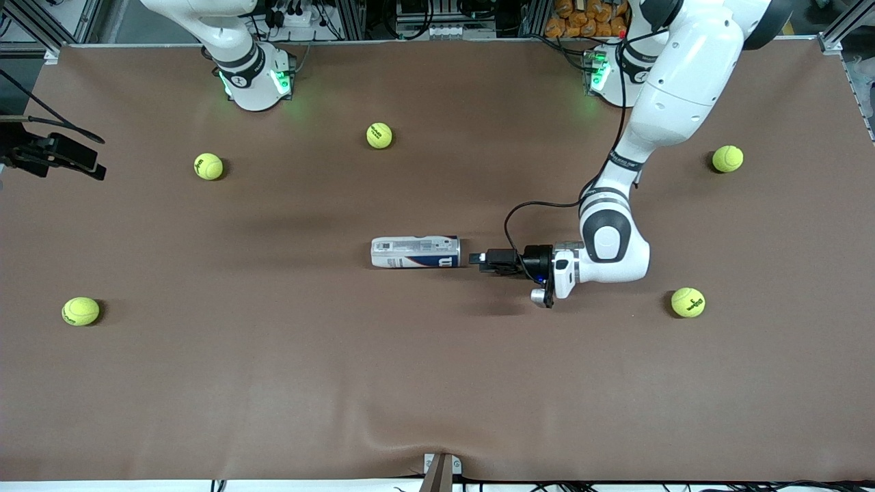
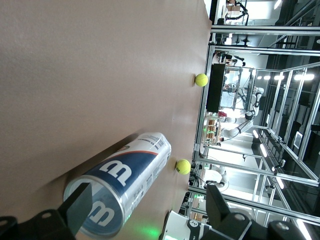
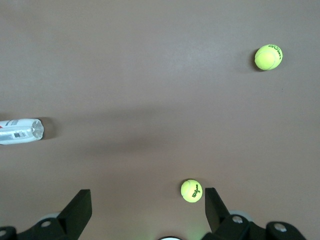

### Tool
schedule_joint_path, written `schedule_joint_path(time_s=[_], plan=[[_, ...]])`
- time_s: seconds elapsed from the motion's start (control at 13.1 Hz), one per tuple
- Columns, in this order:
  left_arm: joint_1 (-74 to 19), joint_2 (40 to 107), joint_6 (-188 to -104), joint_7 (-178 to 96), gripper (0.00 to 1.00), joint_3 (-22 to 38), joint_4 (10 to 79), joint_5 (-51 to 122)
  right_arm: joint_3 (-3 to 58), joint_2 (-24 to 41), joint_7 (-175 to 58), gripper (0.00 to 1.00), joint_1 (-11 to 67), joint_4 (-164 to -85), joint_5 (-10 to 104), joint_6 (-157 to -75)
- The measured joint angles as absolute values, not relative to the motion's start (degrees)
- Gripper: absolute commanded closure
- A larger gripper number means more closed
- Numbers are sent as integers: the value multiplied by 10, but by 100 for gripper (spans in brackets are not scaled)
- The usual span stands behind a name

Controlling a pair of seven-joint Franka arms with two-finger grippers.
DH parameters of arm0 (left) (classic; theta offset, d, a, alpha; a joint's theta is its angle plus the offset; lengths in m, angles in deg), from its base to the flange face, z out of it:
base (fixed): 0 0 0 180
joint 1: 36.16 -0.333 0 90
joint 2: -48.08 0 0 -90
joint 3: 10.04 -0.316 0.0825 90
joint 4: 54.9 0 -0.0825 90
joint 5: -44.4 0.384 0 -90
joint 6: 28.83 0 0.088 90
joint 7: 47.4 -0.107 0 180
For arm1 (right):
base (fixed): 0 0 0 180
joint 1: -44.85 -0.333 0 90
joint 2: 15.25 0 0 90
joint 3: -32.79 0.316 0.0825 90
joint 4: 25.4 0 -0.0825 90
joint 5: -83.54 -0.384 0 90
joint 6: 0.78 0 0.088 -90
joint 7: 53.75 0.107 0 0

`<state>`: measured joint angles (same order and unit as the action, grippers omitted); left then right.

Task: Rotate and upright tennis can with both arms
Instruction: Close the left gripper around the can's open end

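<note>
The can needs to be rotated upright, so my left gripper should next grab it by its open rim point(image 1: 460, 251) point(image 2: 100, 207).
The tennis can point(image 1: 415, 252) lies on its side mid-table, its long axis along the table and its dark blue W end toward the left arm's end. My left gripper point(image 1: 475, 259) is low and horizontal, pointing at that end with a small gap. In the left wrist view the can point(image 2: 125, 185) lies by one finger point(image 2: 77, 210), and the left gripper point(image 2: 147, 200) is open and empty. My right gripper point(image 3: 146, 197) is at the left edge of the front view. It is open and empty, high over the table, and its view shows the can's other end point(image 3: 20, 131).
Several yellow-green tennis balls lie scattered on the brown table point(image 1: 273, 383): one point(image 1: 688, 302) beside the left arm's wrist, one point(image 1: 727, 158) toward the left arm's end, one point(image 1: 379, 135) near the bases. A black gripper point(image 1: 48, 154) sits at the right arm's end.
</note>
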<state>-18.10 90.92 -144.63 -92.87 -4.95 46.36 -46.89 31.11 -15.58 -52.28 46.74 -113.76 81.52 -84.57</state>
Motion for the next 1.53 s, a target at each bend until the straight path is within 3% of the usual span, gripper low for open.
schedule_joint_path(time_s=[0.92, 1.07, 1.38, 1.46, 1.53], plan=[[-152, 925, -1446, -929, 0, -38, 480, -523, 309, -156, -520, 0, 461, -1127, 819, -813], [-150, 932, -1446, -929, 18, -38, 479, -527, 308, -156, -520, 0, 461, -1122, 820, -811], [-141, 944, -1446, -929, 89, -38, 468, -540, 308, -156, -520, 0, 461, -1116, 820, -809], [-141, 945, -1446, -929, 100, -38, 467, -540, 308, -156, -520, 0, 461, -1116, 820, -809], [-141, 946, -1446, -929, 100, -38, 466, -540, 308, -156, -520, 0, 461, -1116, 820, -809]])
